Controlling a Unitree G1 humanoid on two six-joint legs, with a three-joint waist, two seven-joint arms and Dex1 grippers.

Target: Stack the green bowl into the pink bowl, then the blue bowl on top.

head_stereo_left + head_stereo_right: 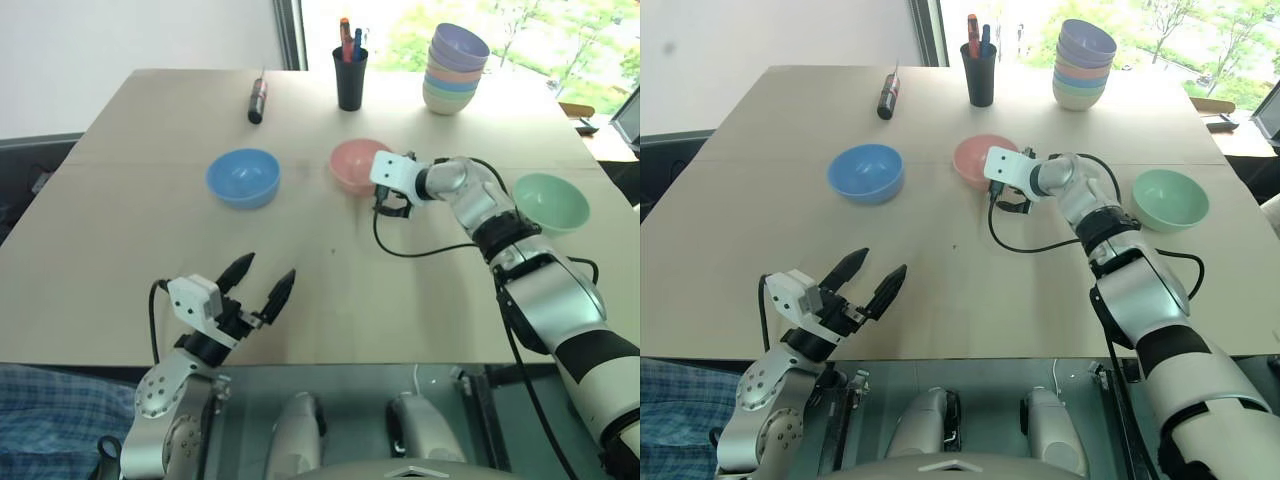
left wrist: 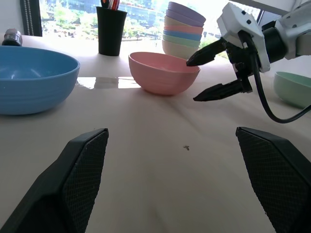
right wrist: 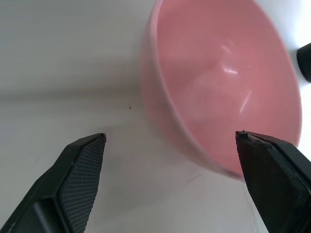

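Note:
The pink bowl is wider than my open fingers, so my right gripper should next grab the bowl by its thin rim.
The pink bowl stands upright at the table's middle, with the blue bowl to its left and the green bowl far to its right. All three are empty. My right gripper is open right at the pink bowl's right-hand rim. One finger is level with the rim and the other is lower, beside the wall, and it grips nothing. In the right wrist view the pink bowl lies close ahead between the fingers. My left gripper hovers open and empty near the table's front edge.
At the back of the table stand a black cup of pens, a tall stack of pastel bowls and a dark screwdriver lying flat. A black cable hangs from the right wrist over the bare wood.

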